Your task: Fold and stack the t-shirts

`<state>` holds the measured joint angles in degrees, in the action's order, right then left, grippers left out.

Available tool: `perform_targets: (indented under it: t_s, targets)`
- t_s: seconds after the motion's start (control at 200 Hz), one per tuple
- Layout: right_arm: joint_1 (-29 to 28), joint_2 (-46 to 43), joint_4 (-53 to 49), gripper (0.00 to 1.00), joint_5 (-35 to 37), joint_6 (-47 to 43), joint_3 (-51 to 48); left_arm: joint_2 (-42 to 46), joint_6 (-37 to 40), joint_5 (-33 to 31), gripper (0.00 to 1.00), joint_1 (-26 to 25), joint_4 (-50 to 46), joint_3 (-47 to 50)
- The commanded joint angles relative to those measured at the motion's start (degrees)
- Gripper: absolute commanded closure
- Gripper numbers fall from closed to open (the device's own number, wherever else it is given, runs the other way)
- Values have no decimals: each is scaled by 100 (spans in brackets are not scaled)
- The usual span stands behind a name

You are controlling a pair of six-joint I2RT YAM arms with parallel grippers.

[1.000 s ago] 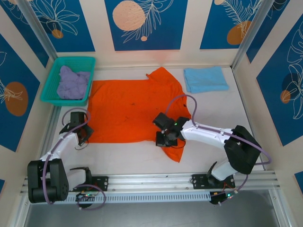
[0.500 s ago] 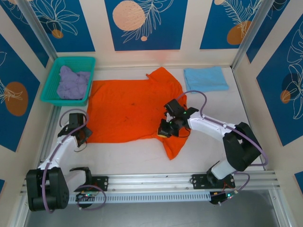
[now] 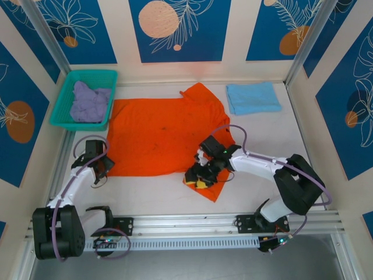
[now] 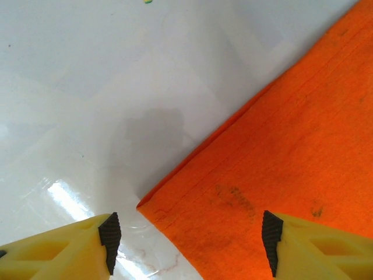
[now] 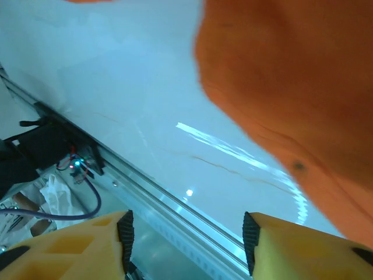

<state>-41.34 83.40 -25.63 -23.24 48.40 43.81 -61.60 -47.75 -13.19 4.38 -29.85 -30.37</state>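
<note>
My right gripper will next grab the orange t-shirt's near flap by its outer corner (image 3: 214, 199) to fold the near side over the middle.
The bright orange t-shirt (image 3: 157, 137) lies spread flat mid-table, with a flap of it reaching toward the near edge (image 3: 214, 188). My left gripper (image 3: 102, 166) stands open just above its near-left corner (image 4: 262, 175), and its jaws (image 4: 189, 242) straddle that corner without gripping it. My right gripper (image 3: 197, 179) hovers open at the shirt's near-right hem with nothing between its fingers (image 5: 187, 239). The orange cloth (image 5: 291, 76) sits off to one side of it. A light blue t-shirt (image 3: 252, 97) lies folded at the back right. The lavender t-shirt (image 3: 89, 102) is crumpled in the basket.
A teal mesh basket (image 3: 87, 76) stands at the back left, touching the orange shirt's far-left edge. An aluminium rail (image 3: 186, 221) runs along the near table edge, also visible as the rail (image 5: 175, 210) under the right fingers. Patterned walls close in three sides.
Both grippers have gone from shut to open, letting go of the orange shirt. The right gripper swung back, then toward the near edge and left. The left arm barely moved.
</note>
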Motion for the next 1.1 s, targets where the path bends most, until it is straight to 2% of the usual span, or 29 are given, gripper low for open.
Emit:
perform_targets:
  t_s: [0.0,0.1,0.215,0.315,0.465,0.625,0.895,1.005,1.095]
  targets:
    - [275,-925,-197,42,38,215,-404,129,-137,-173,31,54,-309,50]
    - [595,-1659,-691,41,533,387,-695,148,-167,-288,30,63,-406,23]
    - [671,-1959,-1393,44,1283,568,-881,129,-172,-417,31,72,-434,0]
    - [521,-2052,-1417,48,1412,857,-1135,105,-140,-531,36,80,-417,-1]
    - [81,-2075,-1614,49,2105,1433,-1347,72,-60,-398,40,80,-257,44]
    - [-269,-2025,-1244,51,2192,1855,-1594,-90,56,-32,42,80,-33,53]
    - [-677,-1580,-733,58,2306,2068,-1513,-194,75,41,46,80,100,84]
    - [-705,-1304,-725,66,2429,2049,-1460,-155,91,5,48,80,82,92]
    - [-726,-1220,-775,80,2579,2059,-1456,-120,92,-63,49,80,24,93]
